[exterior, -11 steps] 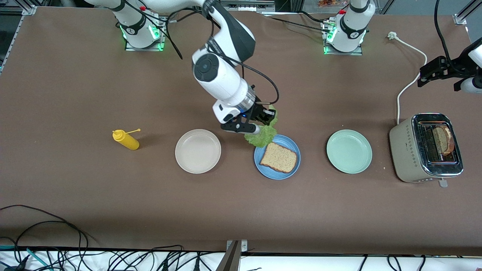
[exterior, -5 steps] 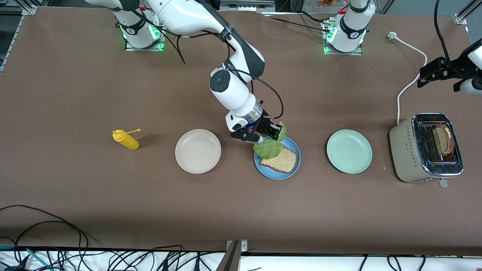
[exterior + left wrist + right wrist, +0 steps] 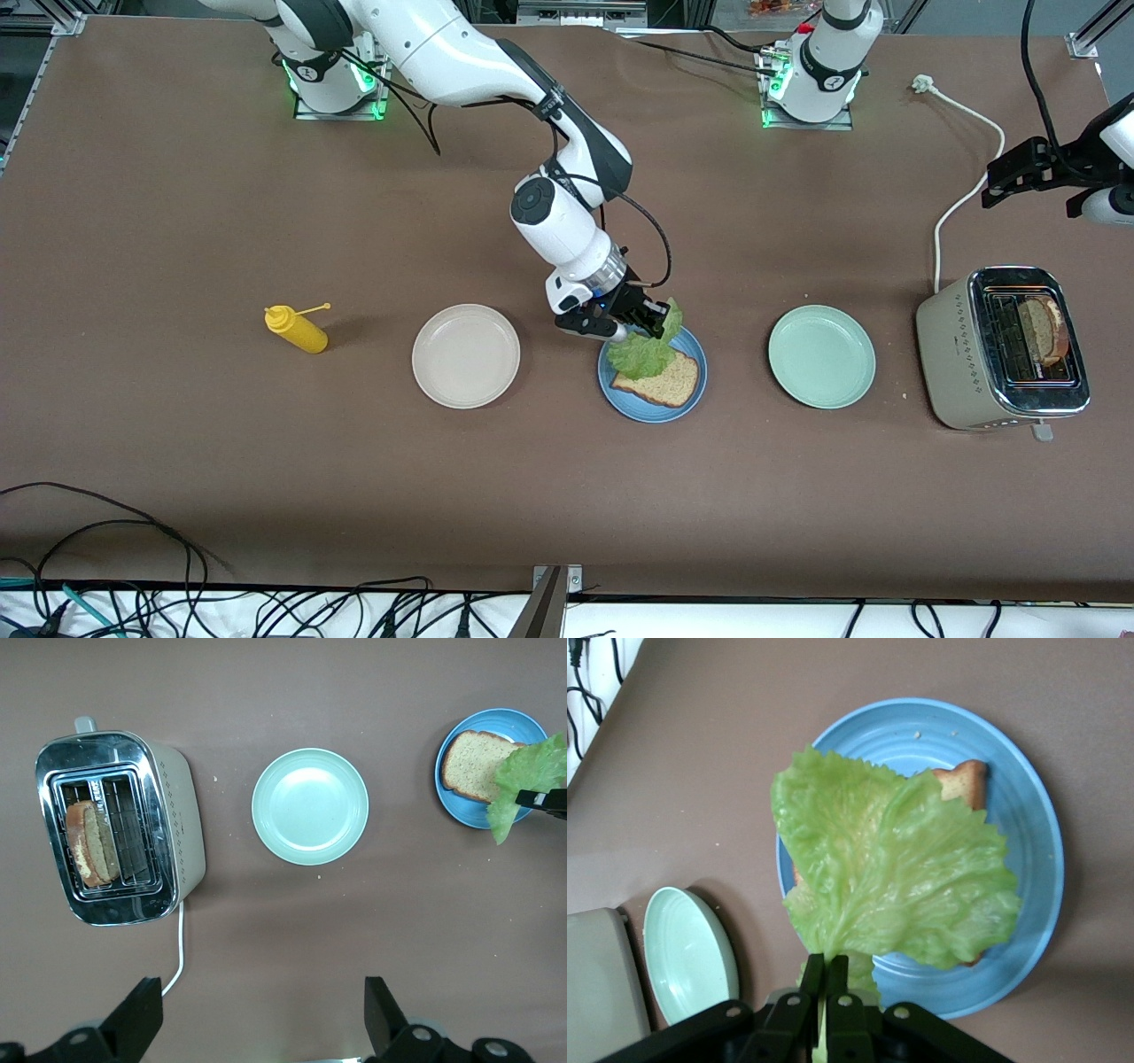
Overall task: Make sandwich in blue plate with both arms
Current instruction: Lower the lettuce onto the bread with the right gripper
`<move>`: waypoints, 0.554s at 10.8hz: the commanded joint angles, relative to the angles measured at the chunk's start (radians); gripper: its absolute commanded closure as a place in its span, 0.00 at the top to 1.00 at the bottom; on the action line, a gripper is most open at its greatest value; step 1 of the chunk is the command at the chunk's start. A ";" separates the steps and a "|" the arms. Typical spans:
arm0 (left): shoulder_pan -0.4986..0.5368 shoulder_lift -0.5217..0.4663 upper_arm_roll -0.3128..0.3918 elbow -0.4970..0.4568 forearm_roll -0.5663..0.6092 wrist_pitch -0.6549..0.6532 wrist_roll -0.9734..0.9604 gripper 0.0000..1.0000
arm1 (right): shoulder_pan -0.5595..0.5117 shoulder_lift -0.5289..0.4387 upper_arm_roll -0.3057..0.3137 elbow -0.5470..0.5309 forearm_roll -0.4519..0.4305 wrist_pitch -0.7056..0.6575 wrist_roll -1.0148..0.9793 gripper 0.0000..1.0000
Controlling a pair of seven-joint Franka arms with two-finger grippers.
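Observation:
The lettuce leaf (image 3: 644, 352) is toward the back of the bread slice. My right gripper should keep hold of the leaf until I bring it forward and down.
The blue plate (image 3: 653, 408) lies mid-table with one brown bread slice (image 3: 666, 381) on it. My right gripper (image 3: 653, 325) is shut on the stem of a crinkled green lettuce leaf (image 3: 644, 352) and hangs over the plate's farther rim. The leaf (image 3: 886, 868) hangs over part of the slice (image 3: 963, 781) on the plate (image 3: 1028, 815), pinched at the gripper (image 3: 825, 970). A second slice (image 3: 1041, 330) stands in the toaster (image 3: 957, 354). My left gripper (image 3: 263, 1014) is open and empty, waiting high over the toaster's end of the table (image 3: 1019, 168).
A beige plate (image 3: 466, 355) and a yellow mustard bottle (image 3: 297, 329) lie toward the right arm's end. A mint-green plate (image 3: 821, 356) sits between the blue plate and the toaster. The toaster's white cord (image 3: 961, 199) runs toward the left arm's base.
My right gripper has come down and across with the lettuce, from beside the plate's rim to over the plate; the leaf now covers part of the bread. The left arm has not moved.

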 commanded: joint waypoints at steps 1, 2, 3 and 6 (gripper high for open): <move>-0.001 0.012 0.001 0.021 0.021 -0.003 -0.002 1.00 | -0.008 0.082 0.007 0.096 0.021 0.029 0.003 0.00; -0.001 0.012 0.001 0.021 0.023 -0.003 -0.002 1.00 | -0.011 0.085 0.005 0.098 0.019 0.029 0.000 0.00; -0.001 0.012 0.001 0.021 0.023 -0.003 -0.002 1.00 | -0.017 0.085 0.002 0.101 0.019 0.029 -0.005 0.00; -0.001 0.012 0.001 0.021 0.023 -0.003 -0.002 1.00 | -0.034 0.085 0.002 0.101 0.016 0.029 -0.010 0.00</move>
